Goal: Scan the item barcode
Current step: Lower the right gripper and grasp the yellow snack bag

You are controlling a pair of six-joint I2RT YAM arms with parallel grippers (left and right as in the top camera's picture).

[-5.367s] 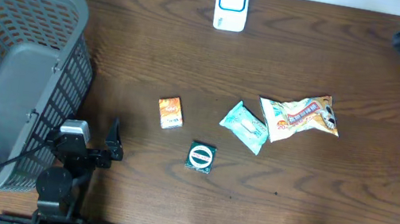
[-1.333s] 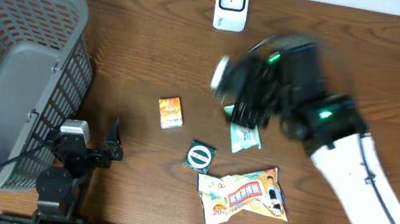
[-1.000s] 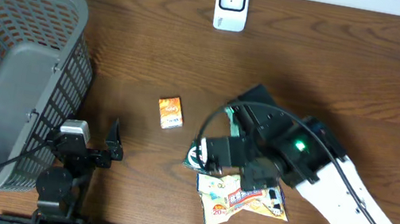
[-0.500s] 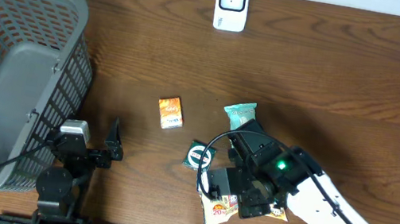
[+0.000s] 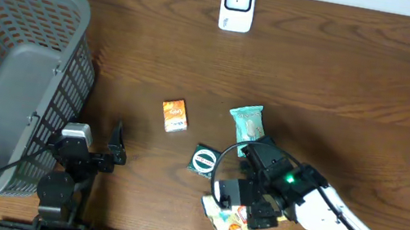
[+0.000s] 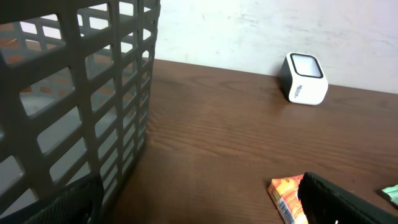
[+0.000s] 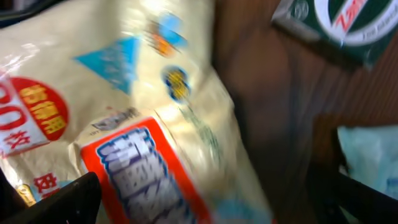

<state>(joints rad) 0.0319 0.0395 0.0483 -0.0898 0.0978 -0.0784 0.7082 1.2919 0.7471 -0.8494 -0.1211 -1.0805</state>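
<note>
The right gripper reaches the snack bag next and grabs it around its red-bordered label (image 5: 242,214) (image 7: 147,173), leaving the rest uncovered to present the barcode for scanning.
The white barcode scanner (image 5: 237,5) stands at the table's far edge and also shows in the left wrist view as the scanner (image 6: 305,79). A crumpled cream and orange snack bag (image 5: 226,223) lies near the front edge. My right gripper (image 5: 240,208) hangs open right over it; in the right wrist view the snack bag (image 7: 137,130) fills the space between the dark fingertips (image 7: 59,199) of the right gripper (image 7: 205,208), blurred. My left gripper (image 5: 94,140) rests open and empty beside the basket, its dark finger (image 6: 348,202) partly covering an orange box (image 6: 287,196).
A grey mesh basket (image 5: 5,75) fills the left side and looms in the left wrist view as the basket (image 6: 68,99). The orange box (image 5: 174,115), a teal packet (image 5: 248,122) and a green packet with a round logo (image 5: 204,160) lie mid-table, close to the right arm.
The right arm has swept from mid-table down toward the front edge and now sits over the snack bag, which has shifted and turned to the lower left. The left arm has not moved.
</note>
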